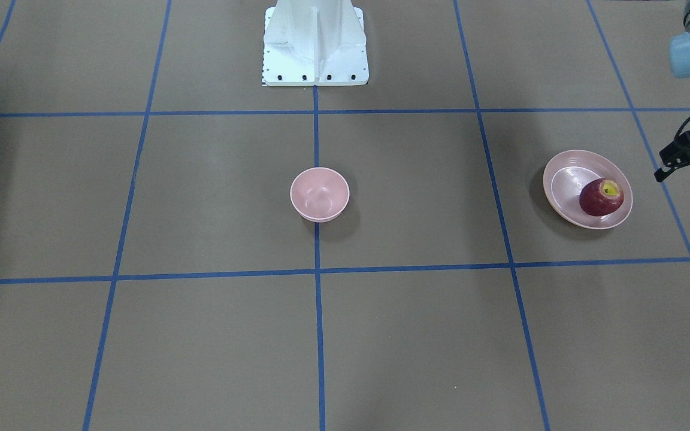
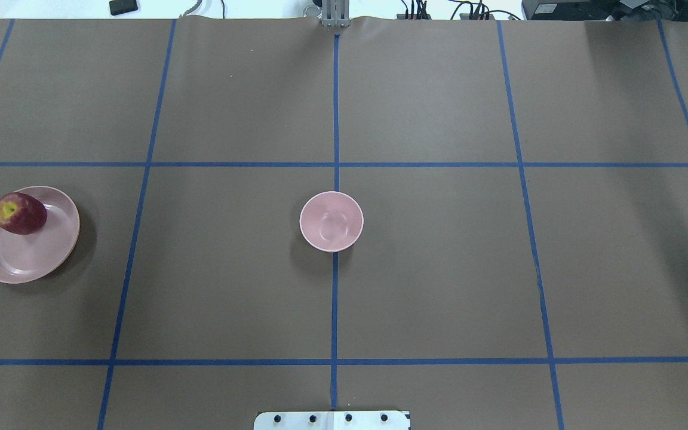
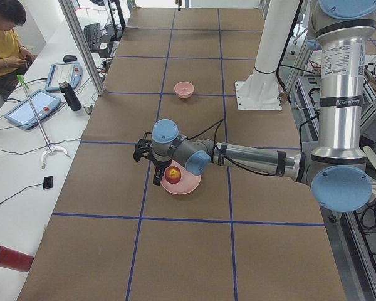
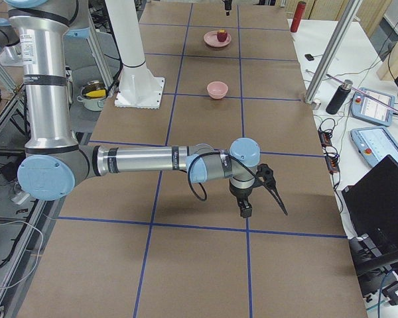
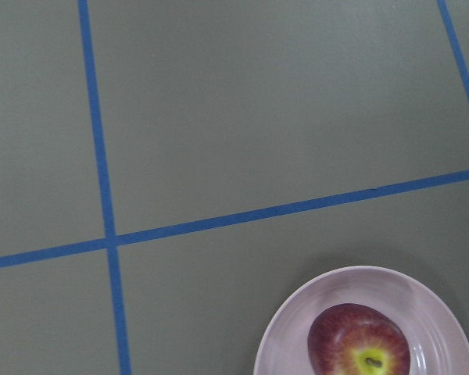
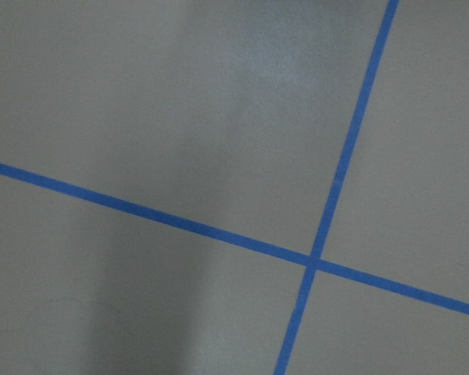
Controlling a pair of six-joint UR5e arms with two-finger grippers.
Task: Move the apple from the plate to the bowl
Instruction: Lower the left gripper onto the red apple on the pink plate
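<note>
The dark red apple needs to move from the plate into the bowl, so my left gripper should grab it by its round body next.
The dark red apple with a yellow stem patch lies on the far side of the shallow pink plate, at the table's left end in the overhead view. The small deep pink bowl stands empty at the table's centre. My left gripper hovers open just beyond the plate's outer side, apart from the apple; the left wrist view shows the apple at its lower edge. My right gripper shows in the exterior right view, far from both dishes; it is open.
The white robot base stands behind the bowl. Blue tape lines grid the brown table. A side bench holds tablets, a dark bottle and a red cylinder, with a seated operator.
</note>
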